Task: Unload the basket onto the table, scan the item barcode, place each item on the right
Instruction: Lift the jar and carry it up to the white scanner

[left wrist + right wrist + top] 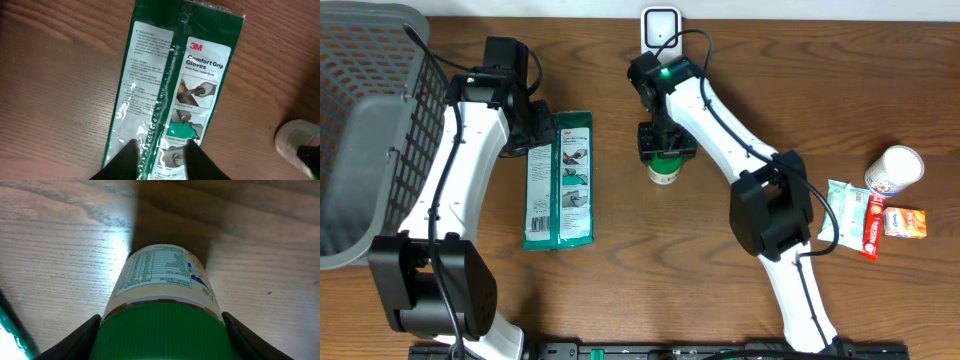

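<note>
The white bottle would come up off the table if I lifted my right gripper now, because my right gripper has the green lid [666, 163] [160, 335] squarely between both fingers.
A white bottle [664, 172] with a green screw lid [160, 335] stands near the table's middle, its nutrition label [157, 274] on the side; no barcode shows. My right gripper [665, 150] is shut on the lid, one finger pressed against each side [161, 327]. A white scanner [660, 27] stands at the back edge, just beyond it. A flat green glove packet [560, 185] lies on the table to the left. My left gripper [538, 135] hovers over the packet's far end, open, its fingers [127, 160] astride the centre seam [165, 95].
A grey mesh basket [370, 120] fills the far left. At the right are a white cup [894, 170] standing upright, a pale green packet [850, 205], a red stick pack [873, 225] and a small orange box [905, 222].
</note>
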You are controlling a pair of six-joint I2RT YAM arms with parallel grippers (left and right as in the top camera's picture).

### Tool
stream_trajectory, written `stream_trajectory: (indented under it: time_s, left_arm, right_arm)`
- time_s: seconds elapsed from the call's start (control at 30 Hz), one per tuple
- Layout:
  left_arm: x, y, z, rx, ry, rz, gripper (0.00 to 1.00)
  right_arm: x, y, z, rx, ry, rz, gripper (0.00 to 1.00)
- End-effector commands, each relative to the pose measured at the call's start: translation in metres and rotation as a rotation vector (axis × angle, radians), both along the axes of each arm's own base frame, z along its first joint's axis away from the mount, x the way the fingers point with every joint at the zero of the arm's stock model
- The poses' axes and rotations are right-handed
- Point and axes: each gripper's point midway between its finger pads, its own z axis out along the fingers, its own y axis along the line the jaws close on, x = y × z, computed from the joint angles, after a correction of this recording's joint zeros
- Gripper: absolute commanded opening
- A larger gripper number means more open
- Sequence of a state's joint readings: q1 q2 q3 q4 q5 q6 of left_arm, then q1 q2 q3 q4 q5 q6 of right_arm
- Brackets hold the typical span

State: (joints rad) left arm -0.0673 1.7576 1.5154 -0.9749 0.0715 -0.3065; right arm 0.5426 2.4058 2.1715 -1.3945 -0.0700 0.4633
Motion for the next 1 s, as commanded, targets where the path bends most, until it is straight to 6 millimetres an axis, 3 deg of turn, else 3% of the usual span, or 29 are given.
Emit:
stream_trajectory:
  time_s: [0.0, 0.03, 0.07, 0.1, 0.13, 0.23, 0.33, 0.5, 0.67, 0.87, 0.97]
  left_arm:
    - [-0.002, 0.004, 0.002, 0.013, -0.005, 0.005, 0.41]
    - [-0.002, 0.004, 0.002, 0.013, -0.006, 0.005, 0.41]
    - [-0.001, 0.004, 0.002, 0.013, -0.01, 0.006, 0.41]
    - [0.001, 0.004, 0.003, 0.012, -0.017, 0.006, 0.41]
    - [0.002, 0.004, 0.003, 0.012, -0.024, 0.006, 0.41]
    - [0.007, 0.003, 0.004, 0.01, -0.042, 0.006, 0.43]
    - [0.008, 0.003, 0.005, 0.01, -0.047, 0.006, 0.62]
    - [0.008, 0.003, 0.005, 0.01, -0.046, 0.006, 0.77]
    - [0.008, 0.003, 0.005, 0.01, -0.046, 0.006, 0.79]
    - [0.008, 0.003, 0.005, 0.01, -0.046, 0.006, 0.8]
    - [0.008, 0.003, 0.005, 0.01, -0.046, 0.006, 0.8]
  right_arm:
    - [0.016, -0.006, 0.022, 0.02, -0.063, 0.046, 0.42]
    - [0.017, -0.008, 0.026, 0.024, -0.07, 0.042, 0.33]
    - [0.02, -0.008, 0.03, 0.03, -0.081, 0.037, 0.14]
    - [0.022, -0.008, 0.034, 0.04, -0.093, 0.034, 0.04]
    - [0.025, -0.008, 0.039, 0.047, -0.106, 0.03, 0.01]
    - [0.032, -0.008, 0.054, 0.066, -0.145, 0.023, 0.03]
    - [0.033, -0.008, 0.067, 0.081, -0.174, 0.022, 0.07]
    - [0.041, -0.01, 0.09, 0.1, -0.244, 0.033, 0.01]
    - [0.058, -0.015, 0.122, 0.117, -0.376, 0.017, 0.01]
    - [0.104, -0.023, 0.177, 0.083, -0.681, -0.036, 0.01]
    - [0.123, -0.016, 0.197, 0.107, -0.796, 0.005, 0.01]
